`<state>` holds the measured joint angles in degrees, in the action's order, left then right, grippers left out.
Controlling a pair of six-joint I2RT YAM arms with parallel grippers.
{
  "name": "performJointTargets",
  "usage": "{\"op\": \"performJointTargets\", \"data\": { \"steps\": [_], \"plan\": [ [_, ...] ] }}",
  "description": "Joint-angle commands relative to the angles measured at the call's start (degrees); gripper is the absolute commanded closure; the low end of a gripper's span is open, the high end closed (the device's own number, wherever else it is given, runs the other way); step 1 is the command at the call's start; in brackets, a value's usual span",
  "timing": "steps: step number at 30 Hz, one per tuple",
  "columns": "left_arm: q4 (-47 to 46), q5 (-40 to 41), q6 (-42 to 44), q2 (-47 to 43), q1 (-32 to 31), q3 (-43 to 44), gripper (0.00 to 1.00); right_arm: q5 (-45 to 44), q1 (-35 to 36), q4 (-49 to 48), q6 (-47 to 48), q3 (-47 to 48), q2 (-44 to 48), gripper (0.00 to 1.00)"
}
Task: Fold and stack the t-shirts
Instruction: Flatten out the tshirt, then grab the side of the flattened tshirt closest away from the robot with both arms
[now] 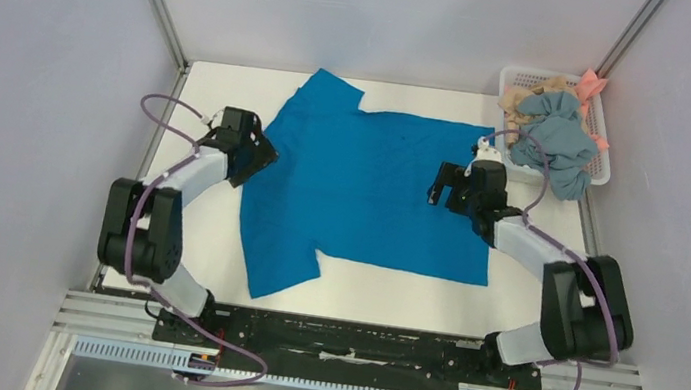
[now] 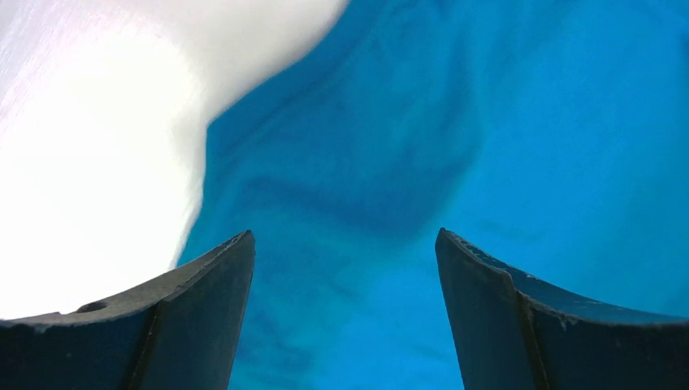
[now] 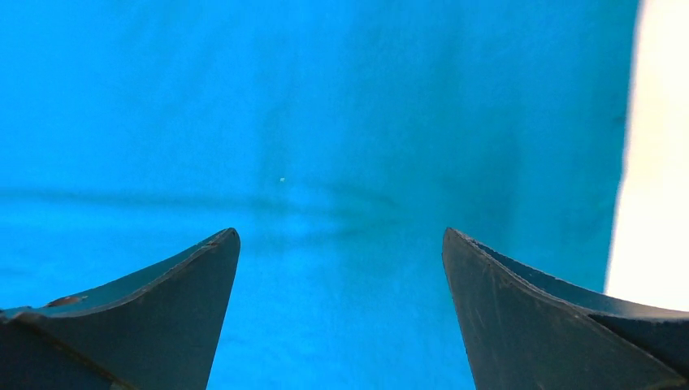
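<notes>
The left gripper grabs the blue t-shirt's front sleeve by its cuff corner next, to fold the t-shirt's front side over the t-shirt's body.
A bright blue t-shirt (image 1: 373, 189) lies spread flat on the white table, collar to the left, hem to the right, one sleeve at the back and one at the front. My left gripper (image 1: 256, 156) hovers at the shirt's left edge near the collar, jaws open and empty; the wrist view shows blue cloth (image 2: 406, 162) between them. My right gripper (image 1: 443, 190) is over the shirt's right part near the hem, open and empty, with flat blue cloth (image 3: 325, 146) below.
A white basket (image 1: 599, 168) at the back right holds crumpled t-shirts: grey-blue (image 1: 556, 137), tan (image 1: 521, 95) and pink (image 1: 592, 84). Grey walls enclose the table (image 1: 208, 96); a metal rail runs along the near edge.
</notes>
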<state>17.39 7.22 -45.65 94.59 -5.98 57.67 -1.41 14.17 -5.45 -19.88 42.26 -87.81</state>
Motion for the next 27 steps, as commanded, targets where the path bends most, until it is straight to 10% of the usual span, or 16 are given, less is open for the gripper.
{"op": "performJointTargets", "data": {
  "steps": [1,13,27],
  "plan": [
    [4.6,0.2,2.5,-15.2,-4.1,-3.0,0.12,-3.6,0.8,2.0,1.3,-5.2,13.8,0.02],
    [35.3,16.0,-12.3,-37.5,-34.6,-17.3,0.13,-7.3,0.8,4.5,-4.8,-23.0,36.7,0.02],
    [38.0,3.3,-19.6,-40.4,-41.7,-25.5,0.33,-10.3,0.8,8.4,-3.2,-22.6,35.0,0.02]
  ]
}}
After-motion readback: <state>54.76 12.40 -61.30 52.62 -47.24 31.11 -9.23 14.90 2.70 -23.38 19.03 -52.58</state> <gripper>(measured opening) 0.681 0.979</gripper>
